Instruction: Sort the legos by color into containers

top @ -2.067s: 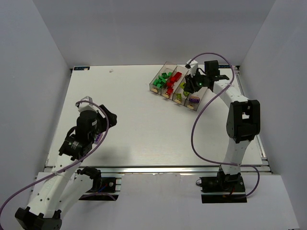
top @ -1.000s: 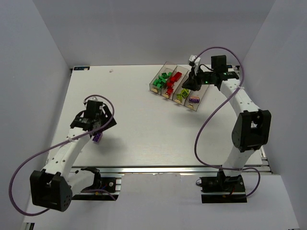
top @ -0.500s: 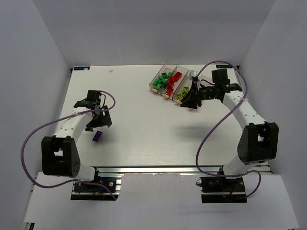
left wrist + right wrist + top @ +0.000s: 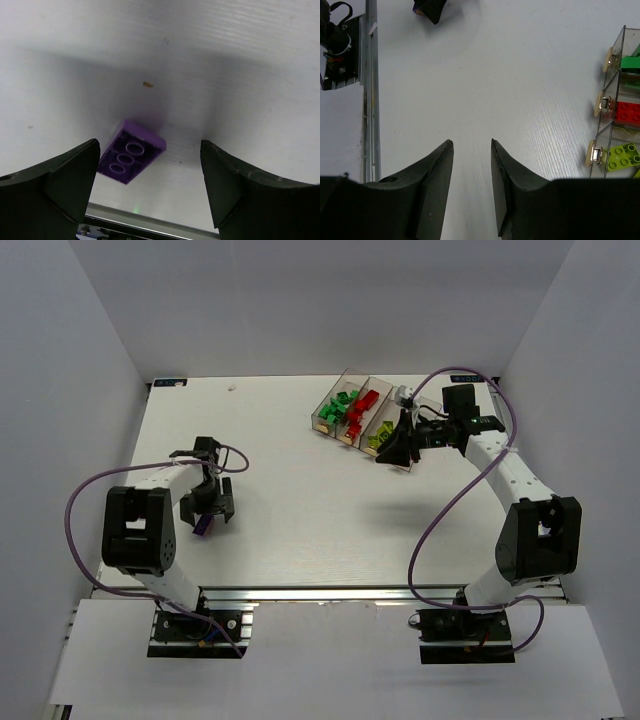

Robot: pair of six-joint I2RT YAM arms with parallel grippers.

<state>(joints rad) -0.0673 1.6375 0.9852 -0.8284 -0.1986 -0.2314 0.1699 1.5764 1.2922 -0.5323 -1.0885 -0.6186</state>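
My left gripper picks up the purple lego by its long sides next. That leaves its ends free for placing among its own color.
A purple lego (image 4: 199, 525) lies on the white table at the near left. In the left wrist view it (image 4: 131, 157) lies upside down, its underside tubes showing, nearer my left finger (image 4: 70, 180). My left gripper (image 4: 208, 508) (image 4: 150, 150) is wide open just above it, not touching. The four clear containers (image 4: 352, 412) stand at the back right with green, red and yellow-green legos inside. My right gripper (image 4: 394, 452) (image 4: 471, 144) is slightly open and empty, over their near end, and hides the fourth bin.
In the right wrist view the bins' tan end labels (image 4: 600, 102) line the right edge, with a green (image 4: 632, 55), a red (image 4: 630, 112) and a yellow-green brick (image 4: 625, 156) behind them. The table's metal rail (image 4: 370, 90) runs along the left.
My left arm folded back and its gripper came down over the purple lego, which stays on the table. My right gripper drew back from the bins, then stayed still.
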